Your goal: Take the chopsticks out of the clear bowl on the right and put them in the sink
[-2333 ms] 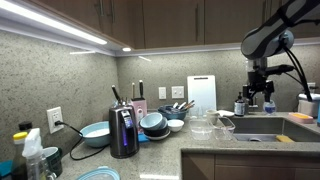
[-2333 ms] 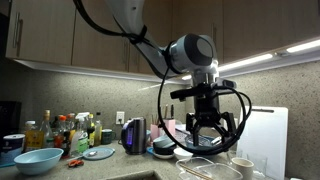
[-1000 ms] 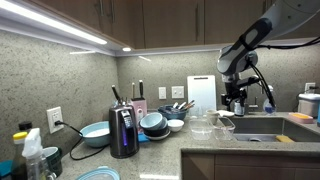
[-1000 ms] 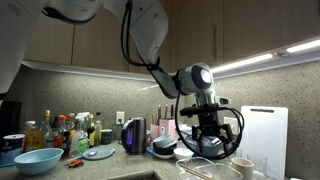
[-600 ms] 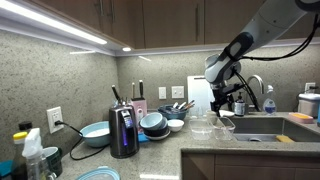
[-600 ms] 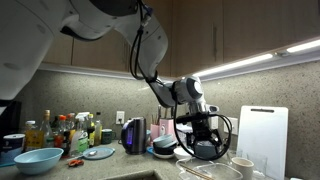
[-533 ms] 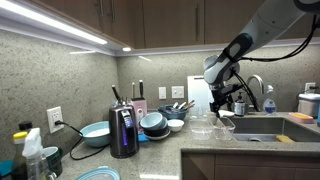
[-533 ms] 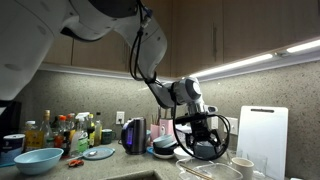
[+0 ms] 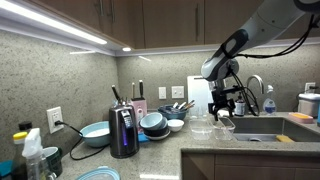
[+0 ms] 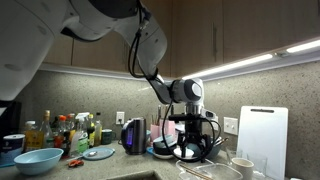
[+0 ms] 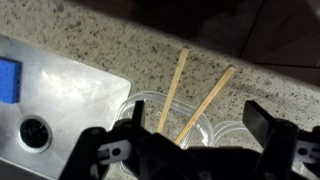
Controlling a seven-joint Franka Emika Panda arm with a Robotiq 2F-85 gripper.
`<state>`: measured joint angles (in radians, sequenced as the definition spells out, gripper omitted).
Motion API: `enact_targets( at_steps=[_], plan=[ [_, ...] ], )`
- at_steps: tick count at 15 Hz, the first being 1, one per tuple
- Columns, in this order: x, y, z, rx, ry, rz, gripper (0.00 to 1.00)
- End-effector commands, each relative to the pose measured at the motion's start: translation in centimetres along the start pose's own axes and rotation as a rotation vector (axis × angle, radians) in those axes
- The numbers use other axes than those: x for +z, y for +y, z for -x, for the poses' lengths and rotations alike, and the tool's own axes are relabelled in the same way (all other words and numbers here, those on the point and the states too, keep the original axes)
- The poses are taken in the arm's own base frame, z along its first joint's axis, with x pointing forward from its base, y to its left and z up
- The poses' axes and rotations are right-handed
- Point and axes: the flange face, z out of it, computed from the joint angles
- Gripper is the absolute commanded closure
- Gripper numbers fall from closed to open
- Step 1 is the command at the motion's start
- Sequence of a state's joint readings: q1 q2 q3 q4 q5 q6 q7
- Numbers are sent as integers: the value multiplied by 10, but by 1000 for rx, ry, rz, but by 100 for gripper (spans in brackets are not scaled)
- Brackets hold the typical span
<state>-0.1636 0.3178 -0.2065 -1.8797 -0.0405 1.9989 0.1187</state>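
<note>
Next, my gripper takes hold of both chopsticks together near the clear bowl's rim to lift them out into the sink [image 9: 262,124] [image 11: 68,98].
Two thin tan chopsticks [image 11: 172,90] lean in a clear bowl [image 11: 145,100] on the speckled counter, their upper ends resting over its rim. A second clear bowl [image 11: 232,130] stands right beside it. My gripper [image 11: 180,140] is open and empty, hovering just above the chopsticks with a finger on each side. In both exterior views the gripper [image 9: 222,106] [image 10: 190,145] hangs over the clear bowls [image 9: 224,124] [image 10: 200,168]. The steel sink [image 9: 262,124] lies next to the bowls; its edge also shows in the wrist view [image 11: 60,85].
A curved chrome tap [image 9: 256,85] rises behind the sink. A white cutting board [image 9: 201,92] leans on the wall behind the bowls. Stacked blue bowls [image 9: 153,123], a dark kettle [image 9: 123,130] and a light blue bowl [image 9: 96,133] stand further along. White cups [image 10: 240,165] sit near the clear bowls.
My arm has swung from above the sink over to the clear bowls and come down lower. The gripper has stayed open and empty.
</note>
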Motion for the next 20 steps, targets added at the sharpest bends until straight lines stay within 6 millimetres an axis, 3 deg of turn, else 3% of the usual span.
enact_targets(
  at_steps=[1, 6, 16, 17, 18, 20],
  plan=[
    [4, -3, 6, 161, -64, -93, 0],
    [3, -4, 3, 177, -42, -60, 0],
    [39, -17, -3, 190, -137, -44, 0],
    [39, -18, -5, 188, -141, -44, 25],
    [40, -18, -5, 186, -142, -44, 27],
    [39, -17, -6, 180, -142, -48, 41]
  ],
)
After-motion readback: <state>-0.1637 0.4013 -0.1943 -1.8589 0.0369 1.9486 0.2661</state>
